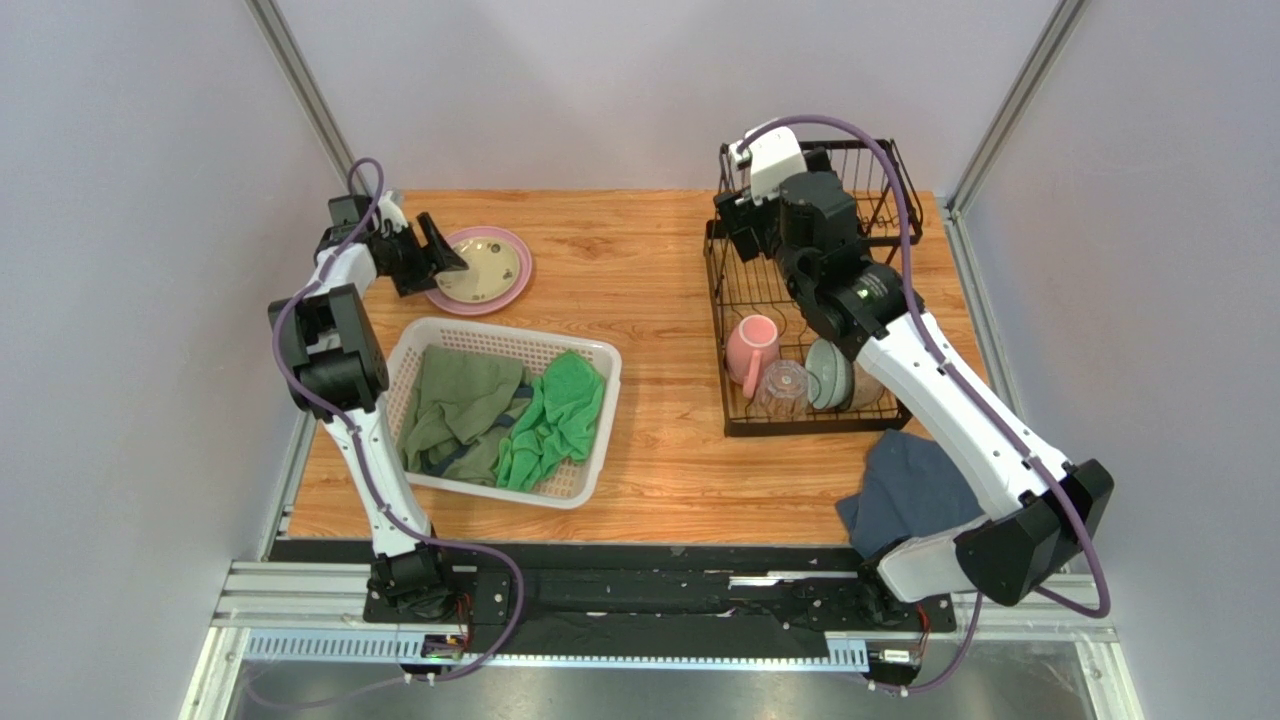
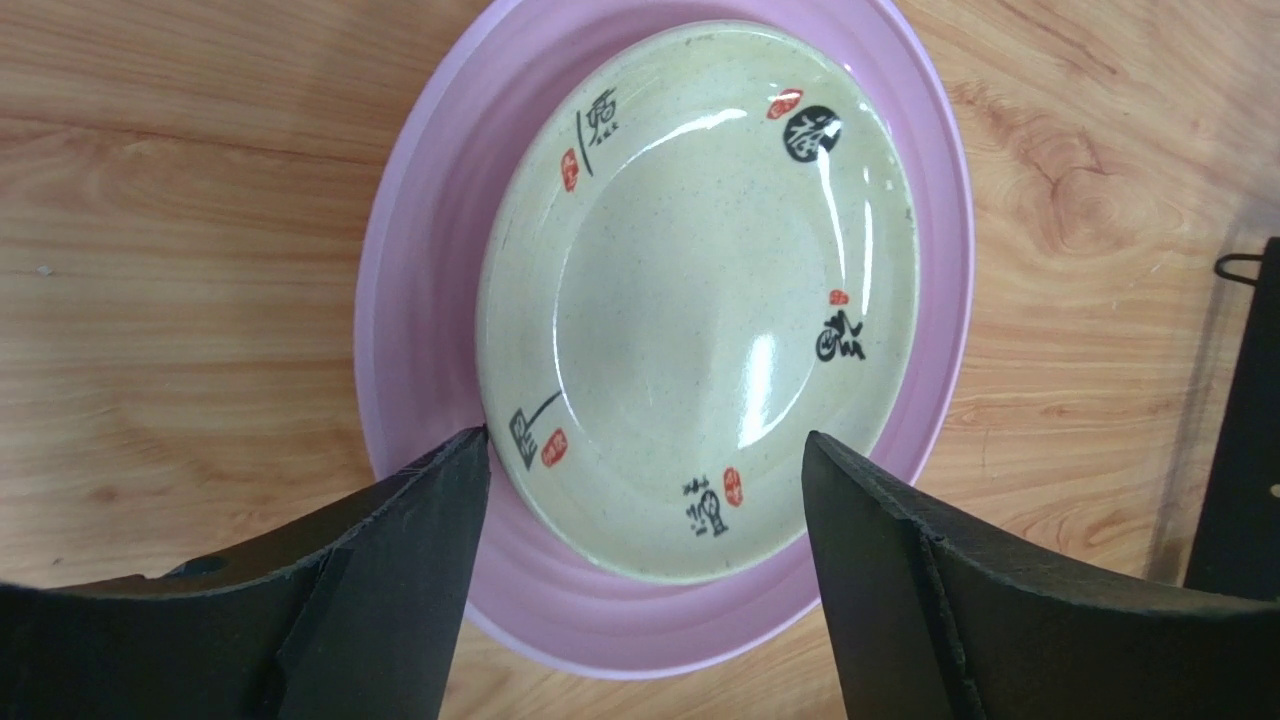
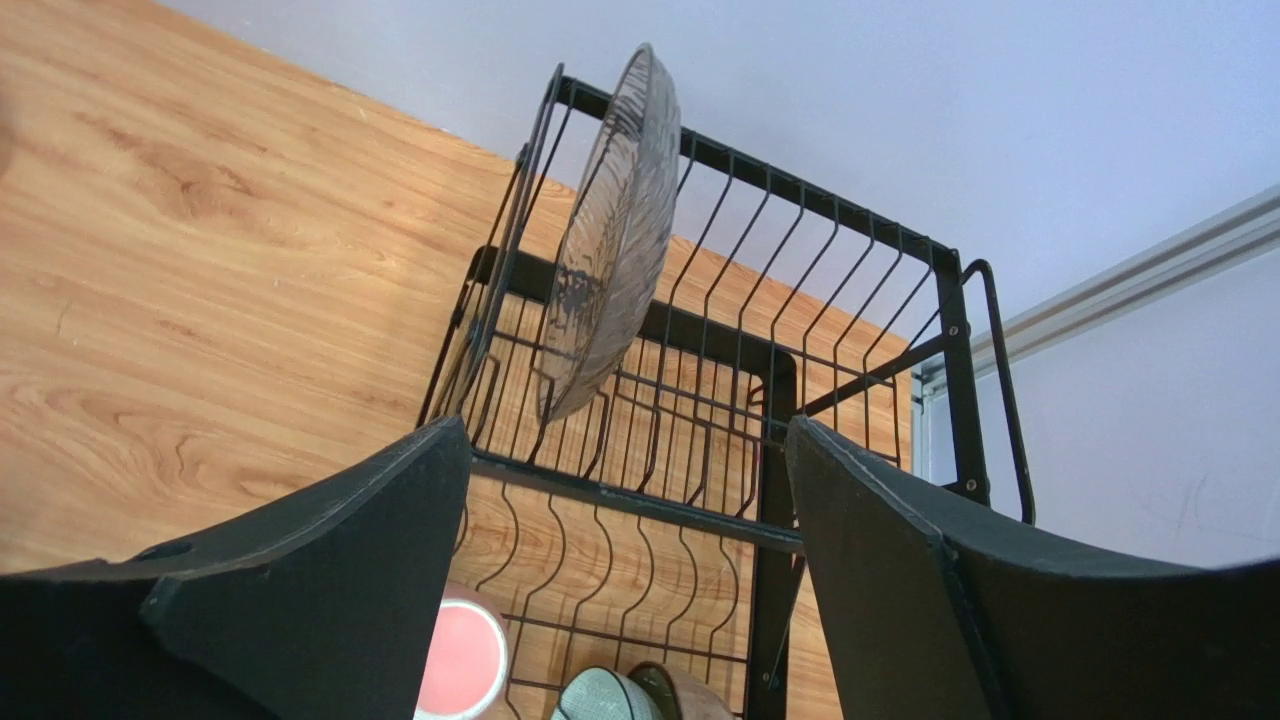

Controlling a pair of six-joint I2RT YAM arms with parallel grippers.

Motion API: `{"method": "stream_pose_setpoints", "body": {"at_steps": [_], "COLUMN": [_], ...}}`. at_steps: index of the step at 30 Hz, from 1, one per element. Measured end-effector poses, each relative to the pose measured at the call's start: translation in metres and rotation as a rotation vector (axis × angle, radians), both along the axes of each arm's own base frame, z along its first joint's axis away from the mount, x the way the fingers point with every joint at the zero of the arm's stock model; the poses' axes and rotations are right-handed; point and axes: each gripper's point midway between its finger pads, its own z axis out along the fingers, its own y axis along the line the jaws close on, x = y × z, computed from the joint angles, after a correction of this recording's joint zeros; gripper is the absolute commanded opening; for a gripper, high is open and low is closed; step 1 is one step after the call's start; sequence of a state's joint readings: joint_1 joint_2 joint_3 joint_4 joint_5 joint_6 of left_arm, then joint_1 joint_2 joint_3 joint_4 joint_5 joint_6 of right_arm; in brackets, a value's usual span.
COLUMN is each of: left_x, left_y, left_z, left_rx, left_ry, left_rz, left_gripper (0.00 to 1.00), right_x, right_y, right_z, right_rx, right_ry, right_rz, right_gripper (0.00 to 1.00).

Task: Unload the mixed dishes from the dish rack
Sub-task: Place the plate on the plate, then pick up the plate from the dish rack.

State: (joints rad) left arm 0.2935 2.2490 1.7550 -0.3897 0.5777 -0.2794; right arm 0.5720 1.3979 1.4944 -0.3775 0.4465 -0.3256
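Observation:
Next, my right gripper grabs the upright clear glass plate by its near rim [image 3: 574,393], which leaves the glass plate's far rim free for handover to my left gripper.
The large pink plate [image 1: 445,297] lies on the table at the back left with the smaller cream plate [image 1: 490,272] stacked on it. My left gripper [image 1: 440,252] is open and empty just beside them. In the left wrist view its gripper [image 2: 646,444] straddles the near edge of the cream plate [image 2: 706,285] above the pink plate [image 2: 421,225]. My right gripper [image 1: 747,203] is open over the black dish rack [image 1: 890,225]. The clear glass plate [image 3: 616,210] stands upright in the upper shelf beyond the right gripper [image 3: 624,432]. The pink mug [image 1: 751,353], clear glass cup [image 1: 784,387], teal bowl [image 1: 827,375] and brown-olive bowl [image 1: 866,387] sit in the lower tray.
A white mesh basket [image 1: 589,348] with green cloths [image 1: 556,420] stands at the front left. A blue-grey cloth [image 1: 909,488] lies at the front right under my right arm. Grey walls close the table on three sides.

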Motion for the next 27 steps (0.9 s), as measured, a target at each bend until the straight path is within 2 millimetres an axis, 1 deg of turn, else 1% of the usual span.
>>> {"method": "stream_pose_setpoints", "body": {"at_steps": [4,7,14,15,20,27], "left_x": [-0.004,-0.007,-0.012,-0.014,-0.023,-0.026], "left_y": [0.006,0.009,0.017,0.018,0.021,0.023], "left_z": [0.005,0.01,0.024,0.025,0.035,0.06], "left_rx": [0.044,0.074,0.145,0.155,0.193,0.232], "left_ry": [0.004,0.006,-0.008,-0.007,-0.011,-0.058], "left_rz": [0.007,0.008,0.011,0.008,0.006,0.001], "left_gripper": [0.89,0.9,0.91,0.91,0.91,0.91], "right_x": [0.015,0.027,0.056,0.06,0.073,0.087], "right_y": [0.001,0.003,0.004,0.004,0.005,0.007], "right_z": [0.006,0.004,-0.01,-0.012,-0.021,-0.031], "right_rx": [0.032,0.049,0.079,0.082,0.089,0.083], "right_ry": [-0.009,-0.002,0.032,0.037,0.055,0.069], "right_rz": [-0.031,-0.045,-0.082,-0.087,-0.102,-0.113], "right_gripper": [0.82,0.81,0.77,0.75,0.7,0.6]}}
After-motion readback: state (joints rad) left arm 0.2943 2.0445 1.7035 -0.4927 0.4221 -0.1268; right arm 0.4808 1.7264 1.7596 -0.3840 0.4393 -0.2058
